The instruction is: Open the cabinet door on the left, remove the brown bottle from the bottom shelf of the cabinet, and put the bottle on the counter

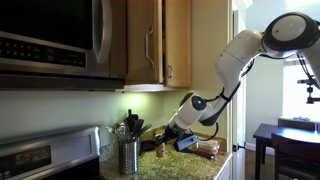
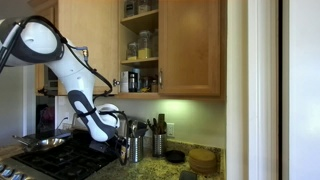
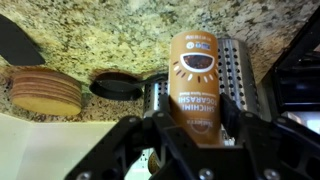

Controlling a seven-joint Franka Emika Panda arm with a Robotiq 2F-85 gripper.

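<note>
The brown bottle is hanging above the granite counter and would fall if the gripper opened now, so the gripper needs to lower it before letting go.
My gripper (image 3: 197, 118) is shut on the brown bottle (image 3: 197, 75), an amber cylinder with an orange-brown label, gripped on both sides and held upright. It hangs low over the speckled granite counter (image 3: 110, 35), just in front of a perforated steel utensil holder (image 3: 240, 70). In both exterior views the gripper (image 1: 165, 135) (image 2: 112, 130) is down by the counter (image 1: 185, 168), and the small bottle can be seen in its jaws. The cabinet (image 2: 140, 45) stands open with jars on its shelves. Its left door (image 1: 145, 40) is swung out.
A stack of cork coasters (image 3: 45, 92) and a small black skillet lie on the counter. Utensil holders (image 2: 135, 148) (image 1: 128, 155) stand near the stove (image 1: 45, 158), which carries a pan (image 2: 45, 143). The microwave (image 1: 50, 40) hangs above.
</note>
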